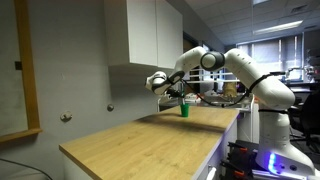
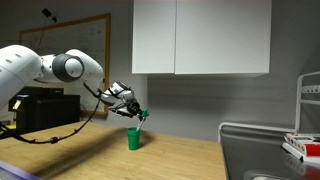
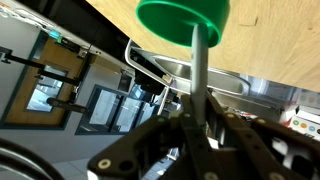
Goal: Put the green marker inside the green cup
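Note:
My gripper opens now, since the green marker's far end is at the opening of the green cup, so the marker would end in the cup.
The green cup (image 2: 133,138) stands upright on the wooden counter; it also shows in an exterior view (image 1: 184,110) and fills the top of the wrist view (image 3: 183,18). My gripper (image 2: 138,112) hangs just above the cup and is shut on the green marker (image 3: 199,75), a thin stick that points from between the fingers toward the cup's mouth. In the wrist view the marker's far end meets the cup's rim; whether its tip is inside I cannot tell. In an exterior view the gripper (image 1: 172,92) sits just above the cup.
The wooden counter (image 1: 150,135) runs along a grey wall under white cabinets (image 2: 200,35). A metal sink (image 2: 265,150) lies at one end. A black box (image 2: 45,105) stands at the other end behind the arm.

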`<state>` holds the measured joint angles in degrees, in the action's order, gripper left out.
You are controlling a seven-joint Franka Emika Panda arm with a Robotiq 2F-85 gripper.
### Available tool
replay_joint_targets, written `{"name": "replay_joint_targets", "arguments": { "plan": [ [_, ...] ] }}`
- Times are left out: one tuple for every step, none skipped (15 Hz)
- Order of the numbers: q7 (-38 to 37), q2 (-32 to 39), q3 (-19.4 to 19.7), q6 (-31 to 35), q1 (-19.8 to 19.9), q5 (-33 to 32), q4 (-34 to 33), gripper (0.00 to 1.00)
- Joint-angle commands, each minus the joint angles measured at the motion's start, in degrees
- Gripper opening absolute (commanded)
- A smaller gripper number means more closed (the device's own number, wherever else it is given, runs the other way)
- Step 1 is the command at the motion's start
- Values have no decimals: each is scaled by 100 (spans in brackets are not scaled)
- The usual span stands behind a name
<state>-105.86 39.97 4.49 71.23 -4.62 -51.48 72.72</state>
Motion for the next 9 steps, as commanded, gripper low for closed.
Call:
{"name": "replay_joint_targets", "arguments": {
  "plan": [
    [248, 210, 116, -152, -58, -95, -369, 19],
    [246, 216, 125, -161, -65, -94, -392, 44],
    [251, 232, 133, -178, -79, -100, -430, 44],
    [254, 243, 135, -197, -93, -106, -460, 51],
    [250, 251, 135, -216, -106, -115, -484, 57],
    [243, 257, 133, -240, -120, -119, -509, 64],
    [238, 264, 132, -260, -134, -122, -528, 73],
    [224, 268, 133, -291, -155, -125, -547, 80],
    [219, 274, 132, -322, -172, -127, -567, 89]
  ]
}}
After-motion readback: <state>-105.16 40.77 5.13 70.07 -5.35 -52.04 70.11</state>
